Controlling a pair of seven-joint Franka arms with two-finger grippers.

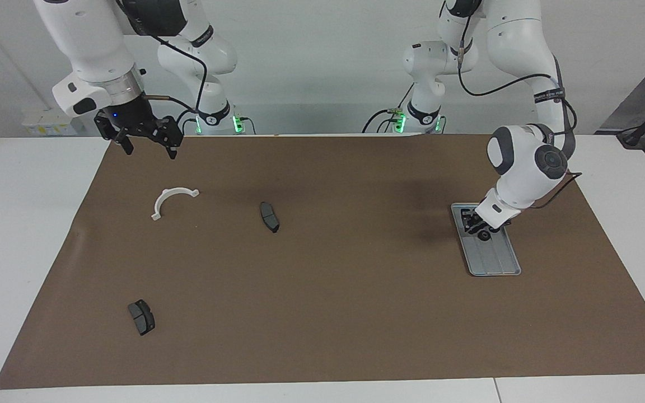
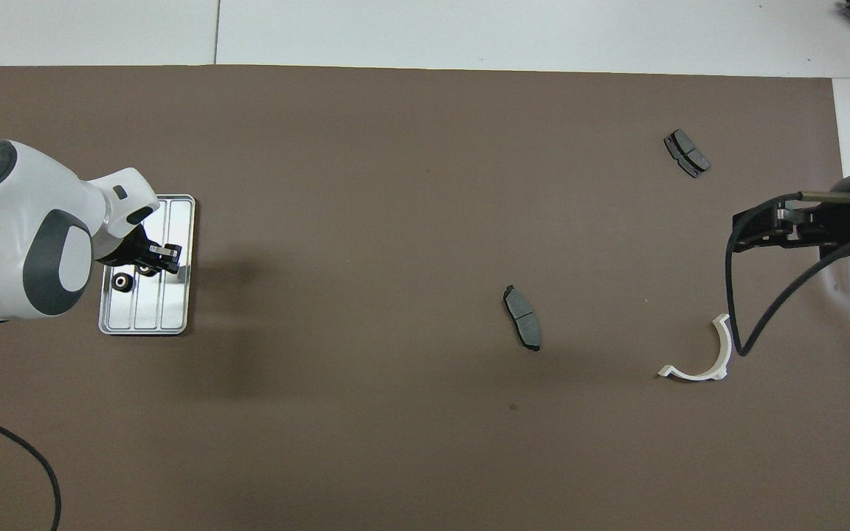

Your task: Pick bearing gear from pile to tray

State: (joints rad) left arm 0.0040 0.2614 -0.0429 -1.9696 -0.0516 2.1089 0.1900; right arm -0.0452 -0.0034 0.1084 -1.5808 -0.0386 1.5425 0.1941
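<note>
My left gripper holds the bearing gear low inside the tray's rim and it would rest in the silver tray (image 2: 169, 287), so it is time to open.
The silver-grey tray (image 1: 497, 264) lies at the left arm's end of the brown mat. My left gripper (image 1: 475, 223) hangs low over the tray's part nearer to the robots. A small black round gear (image 1: 484, 235) lies on the tray just beside it. The overhead view shows the tray (image 2: 168, 318), the left gripper (image 2: 163, 262), that gear (image 2: 123, 281) and a second gear (image 2: 146, 271) partly under the gripper. The pile is a white half-ring bracket (image 1: 172, 200) and two dark brake pads (image 1: 269, 216) (image 1: 141, 317). My right gripper (image 1: 149, 148) is open and empty, raised near the bracket.
A brown mat (image 1: 333, 313) covers most of the white table. In the overhead view the bracket (image 2: 705, 358) and the brake pads (image 2: 522, 317) (image 2: 687, 153) lie toward the right arm's end. A black cable (image 2: 735, 310) hangs from the right arm.
</note>
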